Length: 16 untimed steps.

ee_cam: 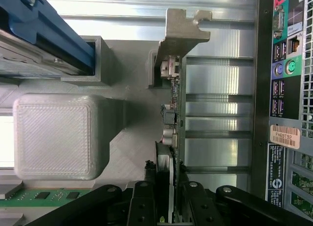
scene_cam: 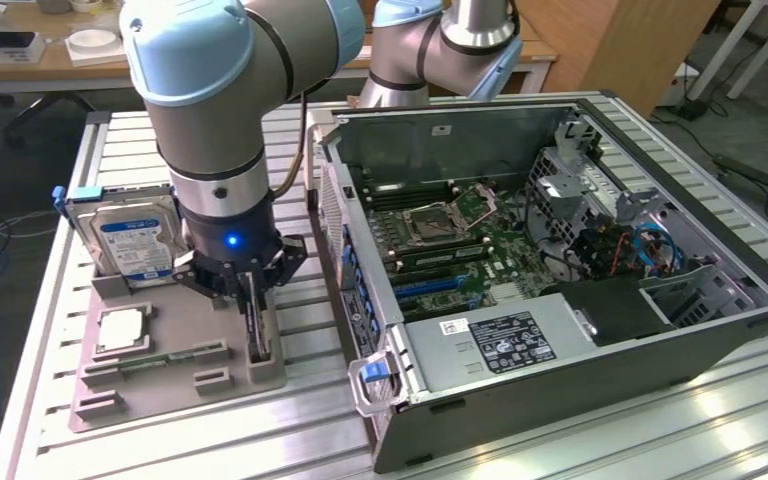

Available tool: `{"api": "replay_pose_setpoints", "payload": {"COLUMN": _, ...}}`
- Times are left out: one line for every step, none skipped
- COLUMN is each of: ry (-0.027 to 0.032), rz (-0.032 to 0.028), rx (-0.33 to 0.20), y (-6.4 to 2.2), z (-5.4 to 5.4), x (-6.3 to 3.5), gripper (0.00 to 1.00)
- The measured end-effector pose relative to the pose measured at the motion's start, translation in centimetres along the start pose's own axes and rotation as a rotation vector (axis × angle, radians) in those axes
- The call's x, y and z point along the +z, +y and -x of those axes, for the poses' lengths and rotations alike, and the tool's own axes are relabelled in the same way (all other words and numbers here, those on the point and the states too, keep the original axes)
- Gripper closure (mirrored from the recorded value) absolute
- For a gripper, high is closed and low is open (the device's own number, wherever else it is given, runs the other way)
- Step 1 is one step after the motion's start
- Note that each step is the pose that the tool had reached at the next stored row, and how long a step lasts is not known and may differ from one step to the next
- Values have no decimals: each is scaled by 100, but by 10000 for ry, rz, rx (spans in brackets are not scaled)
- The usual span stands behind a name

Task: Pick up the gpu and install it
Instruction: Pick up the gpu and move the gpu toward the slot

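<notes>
My gripper already holds the GPU by its black cooler section (ee_cam: pixel 165 162). The GPU's silver bracket (ee_cam: pixel 180 33) then stays free to fit into the computer case.
The gpu (ee_cam: pixel 175 113) stands on edge in a slot of the grey holder tray (scene_cam: pixel 157 395), with its silver bracket (ee_cam: pixel 185 28) at the end far from the gripper. It is a thin dark card (scene_cam: pixel 259 335). My gripper (scene_cam: pixel 256 300) has come straight down over it, and its black fingers (ee_cam: pixel 146 199) straddle the near end of the card. The gripper (ee_cam: pixel 168 174) is closed on the card, one finger against each side of the card. The card still sits in its slot.
On the same tray are a silver hard drive (scene_cam: pixel 131 245), a processor (scene_cam: pixel 120 328) and a green memory stick (scene_cam: pixel 171 355). The open computer case (scene_cam: pixel 558 260) lies just to the exterior view's right, its rear port panel (ee_cam: pixel 283 89) close beside the card.
</notes>
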<state>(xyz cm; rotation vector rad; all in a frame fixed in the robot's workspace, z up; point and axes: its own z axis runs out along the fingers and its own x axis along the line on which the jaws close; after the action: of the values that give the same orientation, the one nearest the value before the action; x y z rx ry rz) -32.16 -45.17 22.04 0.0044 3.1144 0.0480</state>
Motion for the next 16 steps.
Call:
{"api": "replay_pose_setpoints", "payload": {"ry": 0, "rz": 0, "rx": 0, "y": 0, "z": 0, "x": 0, "gripper": 73}}
{"api": "replay_pose_setpoints", "payload": {"ry": 0, "rz": 0, "rx": 0, "y": 0, "z": 0, "x": 0, "gripper": 73}}
{"api": "replay_pose_setpoints", "payload": {"ry": 0, "rz": 0, "rx": 0, "y": 0, "z": 0, "x": 0, "gripper": 73}}
{"api": "replay_pose_setpoints", "payload": {"ry": 0, "rz": 0, "rx": 0, "y": 0, "z": 0, "x": 0, "gripper": 73}}
{"api": "replay_pose_setpoints", "payload": {"ry": 0, "rz": 0, "rx": 0, "y": 0, "z": 0, "x": 0, "gripper": 73}}
{"api": "replay_pose_setpoints", "payload": {"ry": 0, "rz": 0, "rx": 0, "y": 0, "z": 0, "x": 0, "gripper": 73}}
{"api": "replay_pose_setpoints", "payload": {"ry": 0, "rz": 0, "rx": 0, "y": 0, "z": 0, "x": 0, "gripper": 73}}
{"api": "replay_pose_setpoints", "payload": {"ry": 0, "rz": 1, "rx": 0, "y": 0, "z": 0, "x": 0, "gripper": 73}}
{"api": "replay_pose_setpoints", "payload": {"ry": 0, "rz": 1, "rx": 0, "y": 0, "z": 0, "x": 0, "gripper": 73}}
{"api": "replay_pose_setpoints", "payload": {"ry": 0, "rz": 0, "rx": 0, "y": 0, "z": 0, "x": 0, "gripper": 73}}
{"api": "replay_pose_setpoints", "payload": {"ry": 0, "rz": 0, "rx": 0, "y": 0, "z": 0, "x": 0, "gripper": 73}}
{"api": "replay_pose_setpoints", "payload": {"ry": -2, "rz": 3, "rx": 0, "y": 0, "z": 1, "x": 0, "gripper": 73}}
{"api": "replay_pose_setpoints", "payload": {"ry": -2, "rz": 11, "rx": 0, "y": -2, "z": 1, "x": -1, "gripper": 73}}
{"api": "replay_pose_setpoints", "payload": {"ry": -1, "rz": 28, "rx": -1, "y": -4, "z": 1, "x": -5, "gripper": 73}}
{"api": "replay_pose_setpoints", "payload": {"ry": -1, "rz": 33, "rx": 1, "y": -3, "z": 1, "x": -9, "gripper": 73}}
{"api": "replay_pose_setpoints", "payload": {"ry": -1, "rz": 36, "rx": 1, "y": -3, "z": 1, "x": -15, "gripper": 73}}
